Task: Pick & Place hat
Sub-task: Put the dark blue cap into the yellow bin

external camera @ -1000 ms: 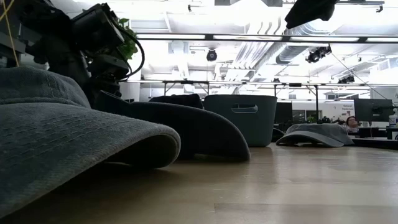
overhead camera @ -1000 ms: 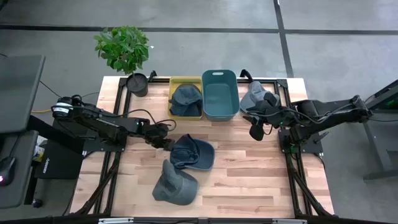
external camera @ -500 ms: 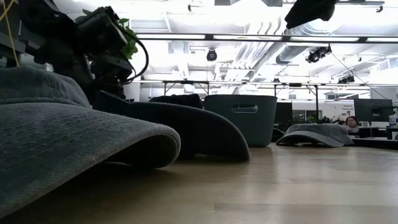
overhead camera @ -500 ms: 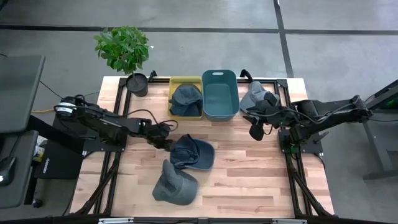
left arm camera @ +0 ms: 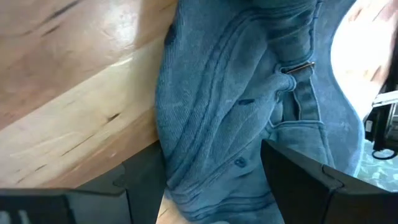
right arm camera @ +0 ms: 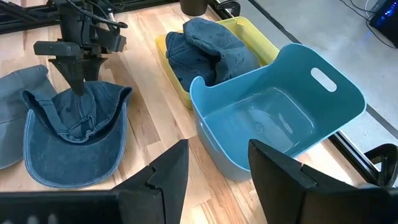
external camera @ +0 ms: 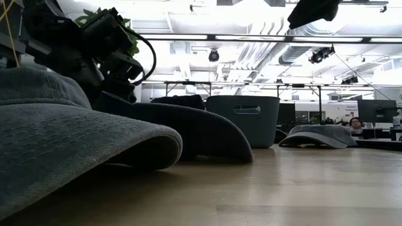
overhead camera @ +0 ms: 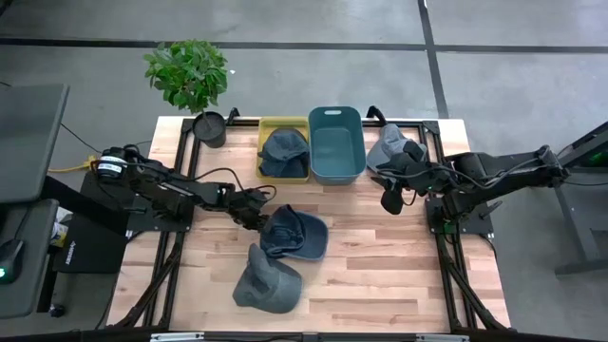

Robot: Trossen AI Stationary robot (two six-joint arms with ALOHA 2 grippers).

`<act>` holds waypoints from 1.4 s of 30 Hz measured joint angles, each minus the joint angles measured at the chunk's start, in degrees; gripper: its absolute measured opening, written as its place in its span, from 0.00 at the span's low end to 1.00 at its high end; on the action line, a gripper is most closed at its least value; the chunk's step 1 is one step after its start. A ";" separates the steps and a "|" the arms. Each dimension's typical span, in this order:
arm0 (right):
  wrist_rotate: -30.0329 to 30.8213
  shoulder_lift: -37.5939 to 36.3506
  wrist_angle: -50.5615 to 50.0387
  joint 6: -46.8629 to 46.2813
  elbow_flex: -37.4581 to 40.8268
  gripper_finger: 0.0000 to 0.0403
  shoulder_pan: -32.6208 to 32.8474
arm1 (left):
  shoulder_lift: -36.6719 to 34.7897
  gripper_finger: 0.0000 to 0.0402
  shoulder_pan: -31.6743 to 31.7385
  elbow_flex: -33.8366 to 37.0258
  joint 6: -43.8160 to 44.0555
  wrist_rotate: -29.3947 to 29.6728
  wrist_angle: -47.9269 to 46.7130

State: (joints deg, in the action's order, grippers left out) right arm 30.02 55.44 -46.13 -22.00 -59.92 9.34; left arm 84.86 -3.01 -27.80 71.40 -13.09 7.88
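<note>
I next need to grab the cloth of the cap's top beside the eyelets with my left gripper, so that I can place the blue cap [overhead camera: 296, 235] in the yellow bin [overhead camera: 270, 125].
A blue cap [overhead camera: 296, 235] lies tipped over on the wooden table [overhead camera: 380, 256], its back strap and brim's underside up, its brim toward the near right. My left gripper [overhead camera: 260, 219] slants down onto the cap's rear left edge and is open; in the left wrist view [left arm camera: 214, 180] its fingers stand on either side of the cap's back part, just below the strap buckle [left arm camera: 297, 67]. My right gripper [overhead camera: 391, 200] hangs open and empty high over the table's right side, and its wrist view [right arm camera: 217, 168] looks down at the bins. My left gripper comes at the blue cap from above and from the table's left, slanting down. The bunched cloth of the cap's back [left arm camera: 217, 143] fills the gap between its open fingers [left arm camera: 144, 180]. Whether the fingers touch the cloth, I cannot tell; the cap lies on the table.
A grey hat [overhead camera: 268, 283] lies near the table's front edge, close to the cap. At the back stand a yellow bin [overhead camera: 265, 125] holding a dark blue hat [overhead camera: 283, 152] and a teal bin [overhead camera: 335, 144]. Another grey hat [overhead camera: 391, 147] lies at the back right, and a potted plant [overhead camera: 188, 76] at the back left.
My left gripper has gone down and toward the table's right, onto the blue cap's rear edge, and has tipped a little more downward. Its fingers have stayed open. The cap has not moved.
</note>
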 joint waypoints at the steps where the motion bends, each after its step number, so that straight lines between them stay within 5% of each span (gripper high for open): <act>1: 0.00 0.00 0.00 0.00 0.00 0.40 0.00 | 0.20 0.63 0.00 0.01 0.12 0.01 0.50; 8: 0.00 0.00 0.00 0.00 0.00 0.40 0.01 | 0.66 0.48 -0.02 0.07 0.87 0.62 2.47; 18: -0.04 0.00 0.00 0.00 0.00 0.40 0.00 | 0.87 0.03 -0.02 0.29 0.89 1.88 1.86; 42: -0.16 0.00 0.00 0.04 0.00 0.40 0.01 | -0.45 0.00 2.43 -11.89 -8.87 -2.58 -0.38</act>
State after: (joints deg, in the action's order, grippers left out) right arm 29.86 55.44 -46.13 -21.96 -59.92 9.35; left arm 84.41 -0.58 -39.68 62.53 -15.67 7.50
